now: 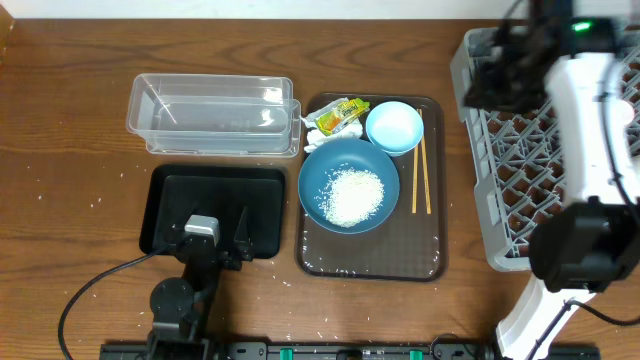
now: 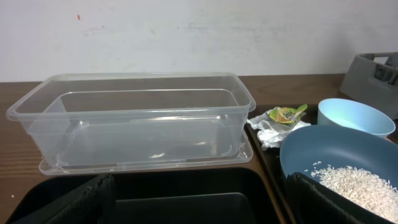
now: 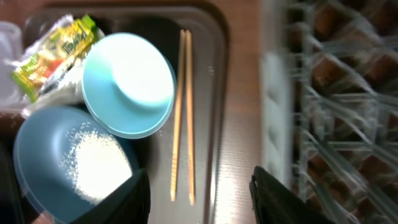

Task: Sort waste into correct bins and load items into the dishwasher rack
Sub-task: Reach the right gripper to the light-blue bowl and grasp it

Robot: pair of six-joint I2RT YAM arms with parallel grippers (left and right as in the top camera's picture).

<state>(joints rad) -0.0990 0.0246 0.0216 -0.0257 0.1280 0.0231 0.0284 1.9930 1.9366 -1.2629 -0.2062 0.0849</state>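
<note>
The light-blue bowl (image 1: pixel 394 127) needs to be tilted and loaded into the dishwasher rack, so my right gripper should grab the bowl's rim on the wrapper side next.
Loose white rice (image 1: pixel 355 195) lies heaped in a dark-blue bowl (image 1: pixel 320 180) on the brown serving tray (image 1: pixel 372 262). Behind it sit the light-blue bowl (image 1: pixel 394 127), a crumpled tissue (image 1: pixel 315 137) and the yellow-green wrapper (image 1: pixel 341 114). The chopsticks (image 1: pixel 421 175) lie along the tray's right side. My left gripper (image 1: pixel 215 232) hovers open over the black tray (image 1: pixel 170 200), facing the clear tub (image 2: pixel 137 118). My right gripper (image 3: pixel 202 199) is open and holds nothing. It hangs high above the gap between the chopsticks (image 3: pixel 182 112) and the grey dishwasher rack (image 1: pixel 520 150).
A few stray rice grains dot the wooden table around the black tray and near the front edge. The right arm's white body (image 1: pixel 590 120) crosses over the rack. The rack's wall (image 3: pixel 273 106) looks blurred in the right wrist view.
</note>
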